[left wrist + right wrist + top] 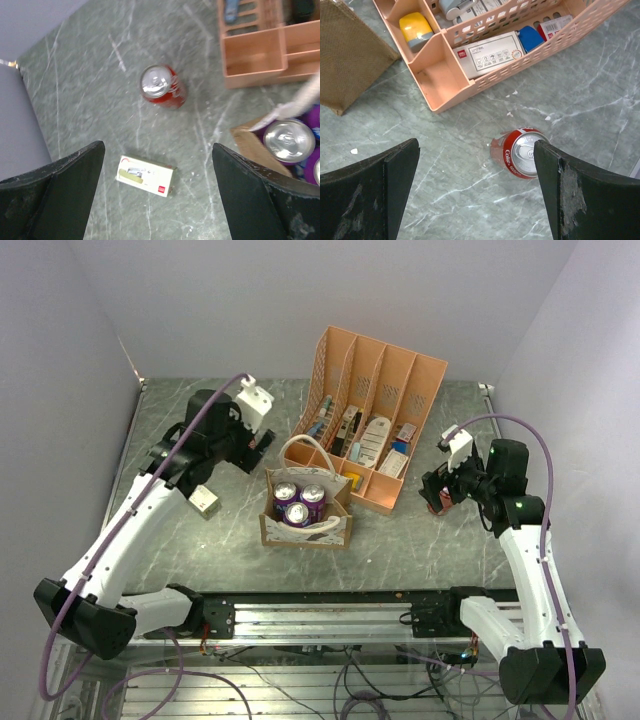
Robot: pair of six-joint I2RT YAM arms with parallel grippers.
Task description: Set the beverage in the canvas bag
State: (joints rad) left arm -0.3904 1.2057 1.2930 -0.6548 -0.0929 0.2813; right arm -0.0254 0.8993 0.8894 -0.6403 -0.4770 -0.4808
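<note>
The upright red can should go base-first down into the canvas bag, so my left gripper should next hold it from above, across its sides near the lid (161,85).
The tan canvas bag (303,530) stands mid-table with white loop handles and holds three purple cans (300,502). Its corner and some purple cans (289,142) show in the left wrist view. My left gripper (157,150) is open above a red can (162,87) that stands upright on the table between it and the rack. In the top view my left gripper (250,440) hides that can. My right gripper (476,150) is open over a second upright red Coke can (520,152), close to its right finger (570,190). In the top view my right gripper (437,495) is right of the rack.
An orange slotted file rack (375,410) with boxes stands behind the bag; its front shows in both wrist views (255,55) (470,85). A small white-green box (145,175) lies below my left gripper, left of the bag (205,500). White walls enclose the table.
</note>
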